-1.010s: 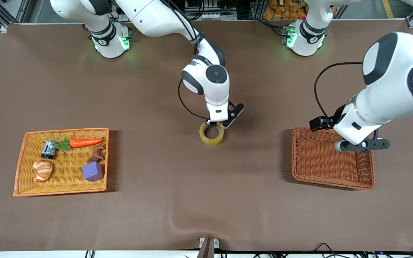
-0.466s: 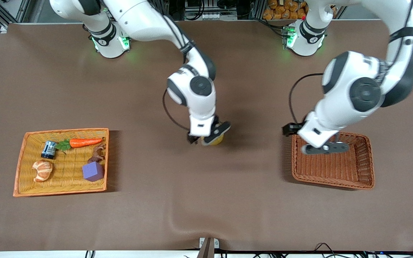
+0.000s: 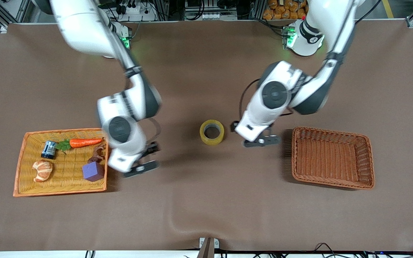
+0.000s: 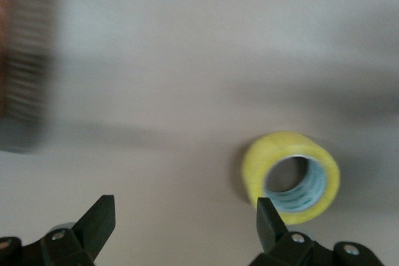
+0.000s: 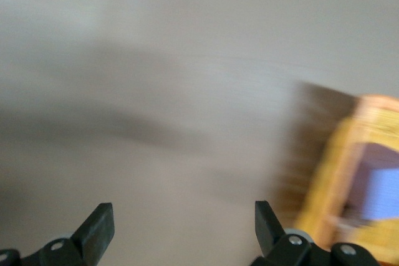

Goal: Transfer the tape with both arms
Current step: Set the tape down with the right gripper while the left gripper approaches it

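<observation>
The tape needs to go into the brown basket, so my left gripper will next pick up the tape by its yellowish ring side (image 3: 220, 133) (image 4: 257, 169).
The tape (image 3: 212, 132), a yellowish ring with a grey core, lies flat on the brown table near its middle, held by nothing. My left gripper (image 3: 262, 142) is open and empty over the table between the tape and the brown basket (image 3: 369, 160). In the left wrist view the tape (image 4: 292, 177) lies just off one fingertip of the open left gripper (image 4: 184, 222). My right gripper (image 3: 141, 167) is open and empty over the table beside the orange tray (image 3: 19, 163). The right wrist view shows the open right gripper (image 5: 181, 225) over bare table.
The orange tray holds a purple cube (image 3: 93, 171), a croissant (image 3: 42, 170), a carrot (image 3: 84, 142), a small can (image 3: 48, 149) and a brown figure (image 3: 98, 154). The tray's edge (image 5: 340, 179) and the cube (image 5: 381, 192) show in the right wrist view. The brown basket is empty.
The right gripper let go of the tape and swung away toward the orange tray. The left gripper moved from over the brown basket to beside the tape.
</observation>
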You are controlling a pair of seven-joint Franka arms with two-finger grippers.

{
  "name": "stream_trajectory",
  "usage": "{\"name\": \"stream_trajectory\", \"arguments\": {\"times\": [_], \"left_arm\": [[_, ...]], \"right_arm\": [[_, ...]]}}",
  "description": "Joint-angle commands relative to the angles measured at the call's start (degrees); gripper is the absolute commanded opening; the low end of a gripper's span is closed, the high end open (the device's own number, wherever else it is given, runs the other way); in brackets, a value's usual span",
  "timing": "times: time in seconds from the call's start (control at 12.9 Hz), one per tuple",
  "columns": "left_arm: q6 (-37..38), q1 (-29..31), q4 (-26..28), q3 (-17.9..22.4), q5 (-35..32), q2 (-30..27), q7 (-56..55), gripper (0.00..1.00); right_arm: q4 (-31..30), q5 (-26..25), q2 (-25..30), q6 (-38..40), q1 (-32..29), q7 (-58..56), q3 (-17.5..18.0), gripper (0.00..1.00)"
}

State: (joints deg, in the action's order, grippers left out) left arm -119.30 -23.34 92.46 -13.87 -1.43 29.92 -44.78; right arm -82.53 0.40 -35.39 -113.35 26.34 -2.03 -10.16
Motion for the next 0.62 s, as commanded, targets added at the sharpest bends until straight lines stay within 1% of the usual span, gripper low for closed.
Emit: {"name": "stream_trajectory", "arguments": {"times": [0.0,0.08,0.16,0.23,0.31,0.39,0.47,0.54], "left_arm": [[-3.4,-4.0,-0.6,0.9,-2.9,4.8,-6.2,1.00],[-3.9,-4.1,-0.6,0.7,-4.7,5.9,-6.6,1.00],[-4.2,-5.1,-0.7,0.7,-5.0,7.2,-7.6,1.00],[-4.8,-6.1,-0.7,0.8,-5.3,8.0,-7.9,0.97],[-5.2,-6.7,-0.9,0.7,-5.4,8.7,-8.0,0.89],[-5.5,-7.3,-0.8,0.7,-5.4,9.1,-8.6,0.87],[-5.6,-7.7,-0.8,0.8,-5.6,9.9,-9.4,0.87],[-5.6,-8.1,-0.8,0.8,-6.0,10.1,-9.5,0.87]], "right_arm": [[-10.7,1.0,12.0,0.3,-5.8,-5.9,1.9,1.00],[-11.5,1.0,15.1,3.8,-7.3,-6.1,1.8,1.00],[-11.5,1.2,17.8,9.1,-9.4,-6.2,1.9,1.00],[-11.8,1.5,20.3,13.2,-10.9,-6.5,1.7,1.00],[-12.1,1.5,23.1,15.8,-11.7,-6.2,1.5,1.00],[-13.6,1.5,26.1,16.7,-14.5,-6.3,1.7,1.00],[-15.2,1.6,28.9,17.1,-16.5,-6.4,1.8,1.00],[-14.9,1.6,29.6,18.1,-18.2,-6.3,1.9,1.00]]}}
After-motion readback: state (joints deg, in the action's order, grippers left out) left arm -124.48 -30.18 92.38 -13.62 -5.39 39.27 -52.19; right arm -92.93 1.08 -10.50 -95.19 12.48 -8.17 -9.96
